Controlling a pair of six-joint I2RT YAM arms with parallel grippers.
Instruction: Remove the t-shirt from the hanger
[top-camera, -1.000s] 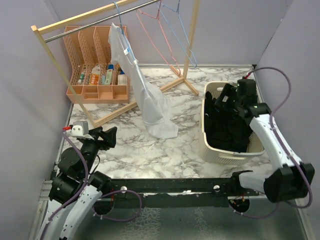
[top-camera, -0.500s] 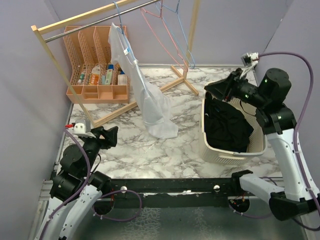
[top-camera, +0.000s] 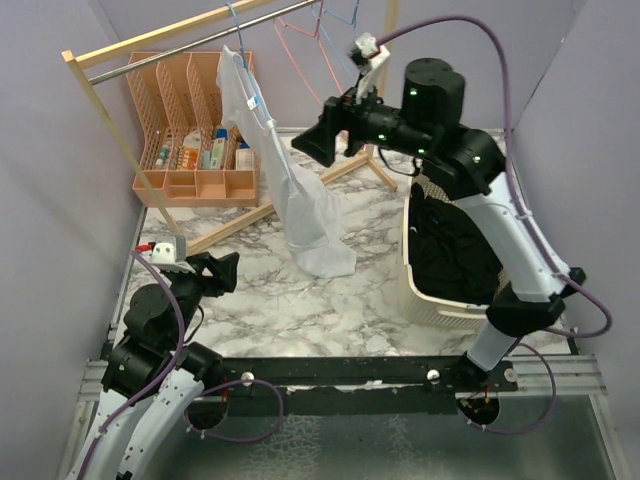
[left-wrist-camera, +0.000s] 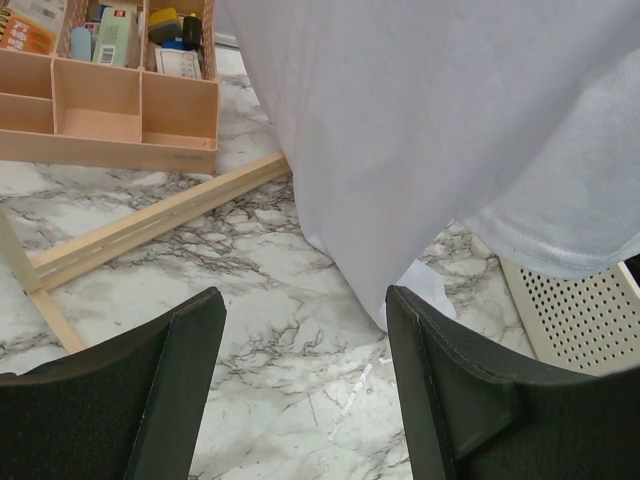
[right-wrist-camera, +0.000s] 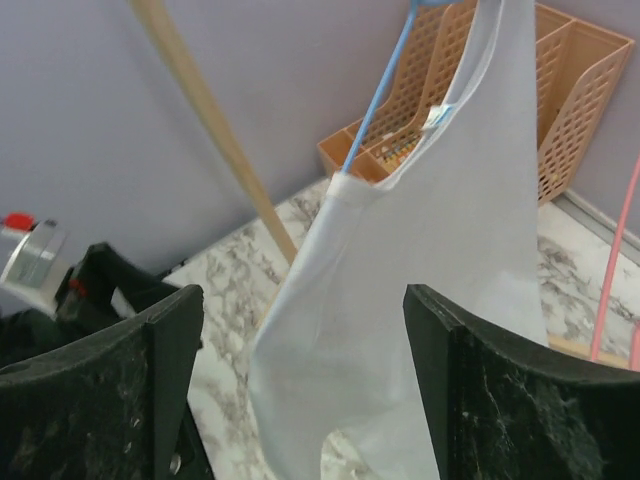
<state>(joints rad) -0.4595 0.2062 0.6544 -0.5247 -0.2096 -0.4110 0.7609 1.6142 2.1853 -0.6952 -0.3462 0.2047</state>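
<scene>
The right gripper grabs the t-shirt by its near shoulder (top-camera: 270, 129) (right-wrist-camera: 342, 198) beside the collar next, so that it can take the shirt off the rail together with the blue hanger.
A white t-shirt (top-camera: 285, 175) hangs on a blue hanger (top-camera: 238, 35) from the rail of a wooden rack (top-camera: 180, 45); its hem lies on the marble table. It fills the left wrist view (left-wrist-camera: 430, 130) and the right wrist view (right-wrist-camera: 420, 260), where the blue hanger (right-wrist-camera: 385, 90) shows at its collar. My right gripper (top-camera: 322, 143) is open and empty, raised in the air just right of the shirt and facing it. My left gripper (top-camera: 218, 270) is open and empty, low near the table's front left, short of the shirt's hem.
An orange organizer (top-camera: 190, 130) with small items stands behind the rack at the back left. A cream laundry basket (top-camera: 420, 285) holding dark clothes sits at the right. Empty pink and blue hangers (top-camera: 325, 60) hang further right on the rail. The rack's wooden foot (top-camera: 225, 225) crosses the table.
My right arm has swung up and left from over the laundry basket to beside the hanging t-shirt. The left arm has barely moved.
</scene>
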